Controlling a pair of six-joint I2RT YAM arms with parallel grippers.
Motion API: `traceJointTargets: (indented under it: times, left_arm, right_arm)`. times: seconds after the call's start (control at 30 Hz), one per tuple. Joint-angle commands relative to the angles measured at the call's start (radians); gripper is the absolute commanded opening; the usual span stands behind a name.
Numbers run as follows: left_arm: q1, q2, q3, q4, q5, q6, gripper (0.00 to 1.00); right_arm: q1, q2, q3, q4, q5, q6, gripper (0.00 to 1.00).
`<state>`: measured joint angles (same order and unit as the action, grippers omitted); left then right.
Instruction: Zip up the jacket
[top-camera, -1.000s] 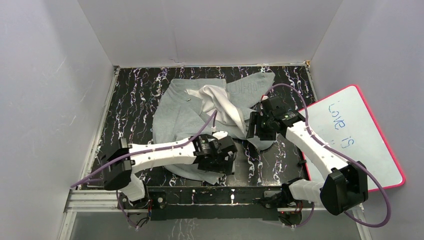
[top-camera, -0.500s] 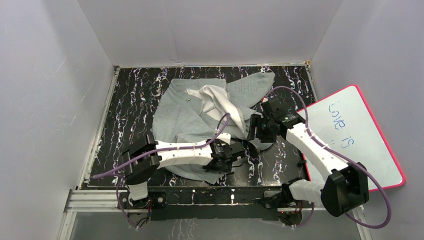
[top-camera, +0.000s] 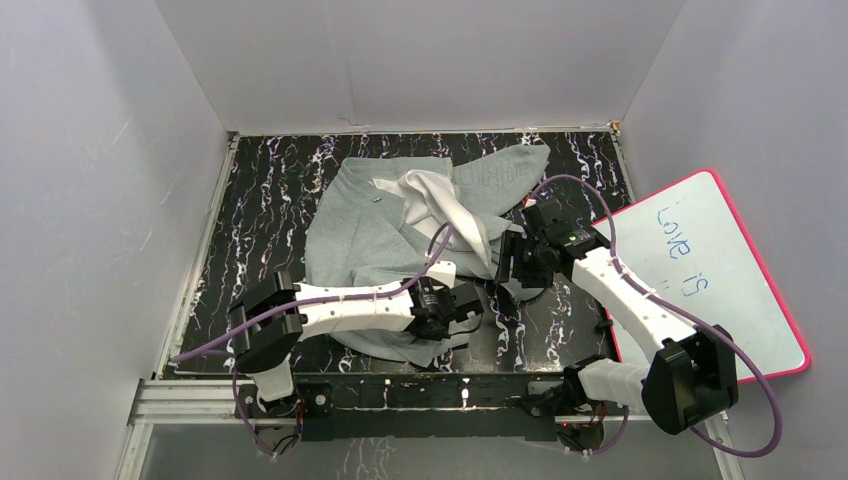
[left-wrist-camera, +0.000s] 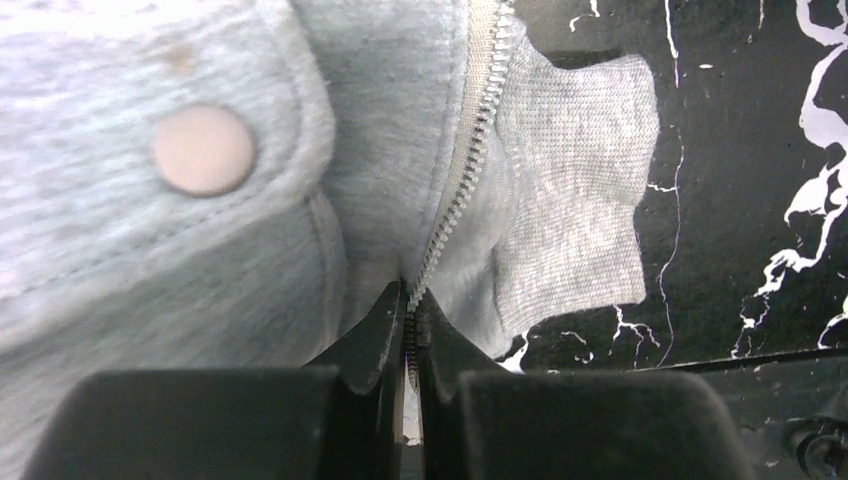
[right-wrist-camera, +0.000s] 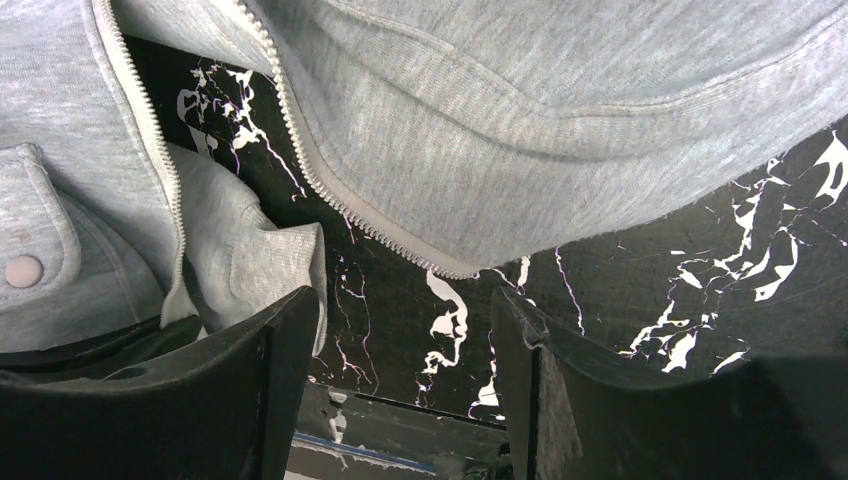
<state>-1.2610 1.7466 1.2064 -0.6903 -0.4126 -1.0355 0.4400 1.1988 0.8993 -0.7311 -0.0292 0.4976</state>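
Note:
The jacket needs both sides lined up for zipping, so my right gripper should next grab the jacket's other zipper edge by its toothed corner.
The light grey jacket lies crumpled and unzipped on the black marbled table, its white lining turned up. My left gripper is at the jacket's near hem. In the left wrist view it is shut on the zipper tape, beside a round snap button. My right gripper hangs open just right of it. In the right wrist view, that gripper is above bare table, below the other zipper edge of the jacket, with nothing between its fingers.
A red-framed whiteboard with writing leans at the right, past the table's edge. Grey walls close in the table at the left, back and right. The table's front rail runs between the arm bases.
My left gripper has gone from open to shut on the zipper tape at the jacket's near hem, after shifting slightly right. The right arm has barely moved.

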Motion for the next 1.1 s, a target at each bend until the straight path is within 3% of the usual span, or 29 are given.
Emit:
traceJointTargets:
  times: [0.0,0.23,0.47,0.87,0.93,1.0,1.07]
  left_arm:
    - [0.02,-0.119,-0.038,-0.007,-0.05,0.001,0.0]
    - [0.114,-0.267,-0.106,0.016,-0.025,0.048,0.0]
    - [0.247,-0.385,-0.165,0.022,0.043,0.131,0.0]
    - [0.561,-0.565,-0.24,-0.024,0.225,0.255,0.0]
    - [0.644,-0.594,-0.223,0.002,0.323,0.262,0.0]
    - [0.709,-0.602,-0.167,0.006,0.384,0.258,0.0]
    - [0.751,-0.589,-0.073,-0.022,0.379,0.26,0.0]
  right_arm:
    - [0.003,-0.006,0.013,0.021,-0.001,0.006,0.72]
    - [0.003,0.026,0.005,0.029,0.023,-0.011,0.73]
    - [0.004,0.093,-0.016,0.086,0.081,-0.033,0.84]
    - [0.109,0.32,0.066,0.161,0.264,-0.006,0.89]
    - [0.11,0.367,0.096,0.159,0.304,0.002,0.85]
    - [0.11,0.407,0.132,0.153,0.326,0.009,0.72]
    - [0.111,0.427,0.175,0.151,0.337,0.007,0.44]
